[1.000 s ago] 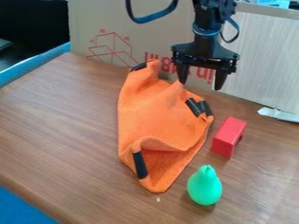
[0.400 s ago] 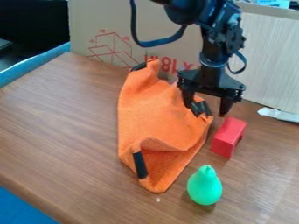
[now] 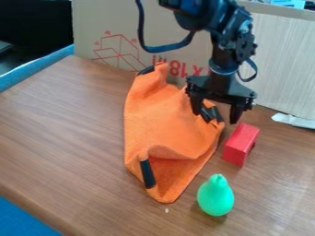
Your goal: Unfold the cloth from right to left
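My gripper grabs the cloth by its black-taped corner near the red block next, to unfold the orange cloth (image 3: 161,122) across the table.
The black gripper (image 3: 215,118) hangs at the right edge of the cloth, over its black-taped corner, with its two fingers spread apart. One finger is in front of the cloth's right side and the other is just right of it, above the red block. The orange cloth (image 3: 161,122) lies rumpled at the middle of the table, with a raised fold near its lower end and black tape patches at its corners. Whether the fingertips touch the cloth, I cannot tell.
A red block (image 3: 241,144) stands right of the cloth, and a green pear-shaped toy (image 3: 215,195) sits below it. Cardboard (image 3: 111,37) rises along the table's back edge. A white scrap (image 3: 294,120) lies at the far right of the wooden table (image 3: 61,133).
The gripper has come down and slightly right from above the cloth's upper part to its right corner, and has barely shifted since the middle frame. The cloth looks unmoved.
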Controlling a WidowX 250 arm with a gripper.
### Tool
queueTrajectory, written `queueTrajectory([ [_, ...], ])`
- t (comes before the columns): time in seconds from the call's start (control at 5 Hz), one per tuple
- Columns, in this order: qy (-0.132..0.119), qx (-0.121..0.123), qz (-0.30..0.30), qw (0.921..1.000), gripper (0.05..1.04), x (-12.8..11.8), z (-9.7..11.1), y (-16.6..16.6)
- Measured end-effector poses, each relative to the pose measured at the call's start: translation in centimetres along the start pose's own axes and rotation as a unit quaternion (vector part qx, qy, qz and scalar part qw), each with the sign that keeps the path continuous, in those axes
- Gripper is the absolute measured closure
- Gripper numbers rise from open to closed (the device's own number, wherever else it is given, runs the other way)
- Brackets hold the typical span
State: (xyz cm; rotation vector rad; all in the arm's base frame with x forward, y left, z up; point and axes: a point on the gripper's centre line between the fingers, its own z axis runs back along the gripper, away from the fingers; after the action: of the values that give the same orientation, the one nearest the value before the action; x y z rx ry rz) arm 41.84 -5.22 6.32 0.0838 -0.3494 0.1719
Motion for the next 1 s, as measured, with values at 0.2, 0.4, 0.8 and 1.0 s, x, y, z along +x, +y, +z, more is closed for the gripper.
queueTrajectory([
  [0.2, 0.008, 0.000, 0.000, 1.0000, 0.083, -0.3, -0.3, 0.0],
  [0.4, 0.011, 0.002, 0.003, 0.9999, 0.130, -0.4, -0.5, 0.1],
  [0.8, 0.029, -0.006, -0.012, 0.9995, 0.692, -1.4, -0.8, -0.1],
  [1.0, 0.042, -0.019, -0.022, 0.9987, 0.925, -1.9, -0.6, 0.0],
])
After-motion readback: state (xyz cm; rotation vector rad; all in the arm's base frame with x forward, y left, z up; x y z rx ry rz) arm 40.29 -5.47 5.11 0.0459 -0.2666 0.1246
